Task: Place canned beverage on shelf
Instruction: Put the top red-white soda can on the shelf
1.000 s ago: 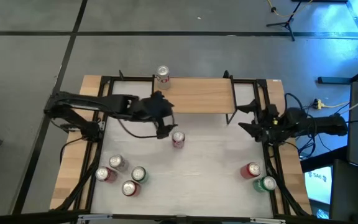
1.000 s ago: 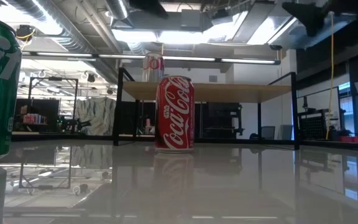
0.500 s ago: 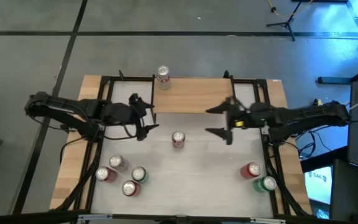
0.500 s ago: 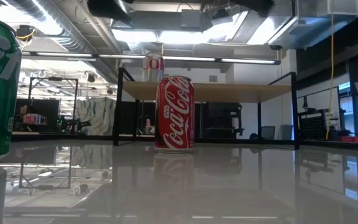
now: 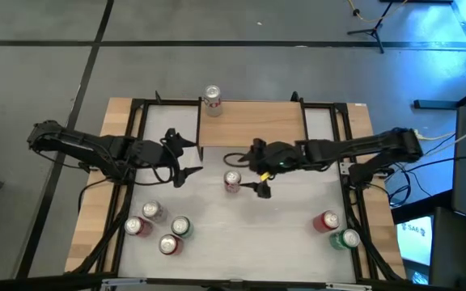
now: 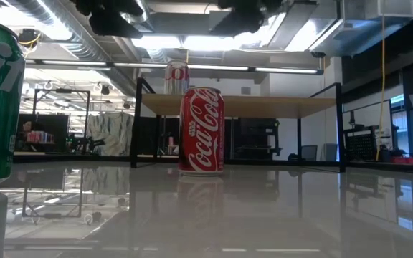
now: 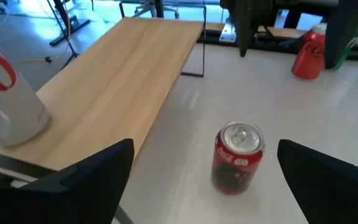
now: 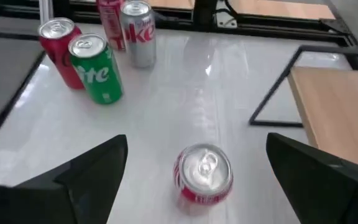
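Observation:
The red cola can has to go on the wooden shelf, so the robot's right gripper will next grab it by its side.
A red cola can stands upright on the white table, just in front of the low wooden shelf. A silver can stands on the shelf's far left corner. My right gripper hangs open above the table just right of the red can. In its wrist view the red can shows ahead between the fingers, untouched. My left gripper is open to the left of the red can, clear of it. The low view shows the red can in front of the shelf.
Several cans stand grouped at the table's near left. A red can and a green can stand at the near right. Black frame rails run along both sides of the table. The shelf top right of the silver can is bare wood.
My right gripper has swung out from the table's right edge toward the left, to beside the red can, tipping its fingers downward; it stays open. My left gripper has drawn back from the red can toward the left edge, still open. The cans have not moved.

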